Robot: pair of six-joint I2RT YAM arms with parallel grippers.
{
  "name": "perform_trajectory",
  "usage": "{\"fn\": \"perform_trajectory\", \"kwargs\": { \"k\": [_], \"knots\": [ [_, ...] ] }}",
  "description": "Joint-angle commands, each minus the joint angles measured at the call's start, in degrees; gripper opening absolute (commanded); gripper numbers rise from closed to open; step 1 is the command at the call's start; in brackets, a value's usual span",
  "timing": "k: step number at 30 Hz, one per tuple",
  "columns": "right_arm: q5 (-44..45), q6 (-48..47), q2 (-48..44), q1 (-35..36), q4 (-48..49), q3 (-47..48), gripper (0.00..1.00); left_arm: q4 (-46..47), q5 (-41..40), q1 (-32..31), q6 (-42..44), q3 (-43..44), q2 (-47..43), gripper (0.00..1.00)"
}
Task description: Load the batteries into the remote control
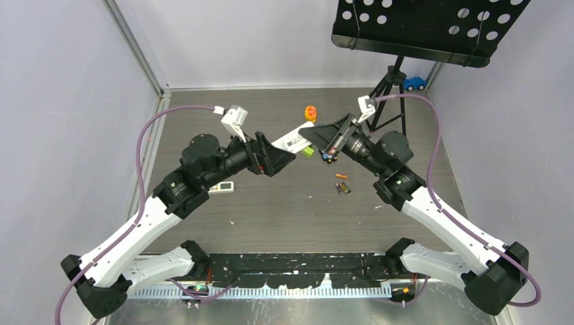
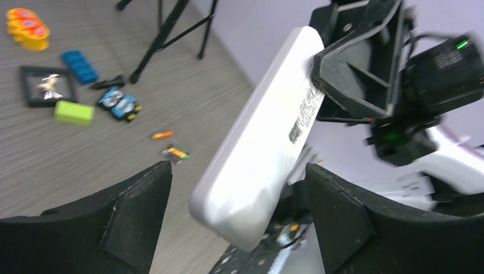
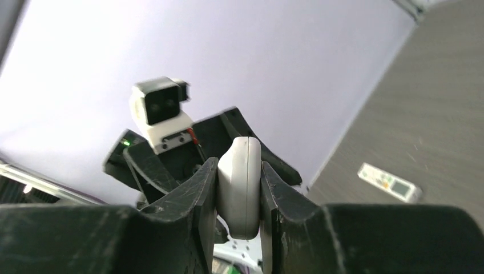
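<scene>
My left gripper should move about 6 cm up and about 2 cm outward before it closes on the remote control, since the remote's near end is only just inside the fingers.
The remote control (image 1: 292, 140) hangs in the air above the middle of the table, its plain white back with a printed label (image 2: 268, 137) turned to the left wrist camera. My right gripper (image 3: 240, 171) is shut on its far end, both fingers pressed flat on its sides (image 1: 318, 135). My left gripper (image 2: 237, 171) stands open around the near end, with a gap on each side (image 1: 290, 152). The batteries lie on the table below: an orange one (image 1: 342, 176) (image 2: 162, 135) and dark ones (image 1: 343, 188) (image 2: 175, 153).
A slim second remote (image 1: 221, 187) lies beside the left arm. A green block (image 1: 308, 152), an orange toy (image 1: 311, 112), a blue brick (image 2: 80, 65) and a small framed picture (image 2: 47, 85) sit at the back. A tripod (image 1: 389, 88) carries a black perforated panel (image 1: 426, 27).
</scene>
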Motion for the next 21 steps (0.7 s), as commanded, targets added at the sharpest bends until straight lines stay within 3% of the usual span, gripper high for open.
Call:
{"fn": "perform_trajectory", "kwargs": {
  "k": [1,10,21],
  "knots": [
    [6.61,2.58,-3.28,0.16,13.77,-1.69,0.12,15.71,3.8,-0.11,-12.13,-1.11,-2.39,0.88],
    [7.89,5.99,-3.06,0.2,21.86,-4.14,0.12,23.89,6.31,0.11,-15.92,-2.49,-2.1,0.83],
    [7.89,7.05,-3.64,0.2,24.46,-6.38,0.12,25.62,2.69,1.53,-17.24,-4.64,-2.85,0.63]
  ]
}}
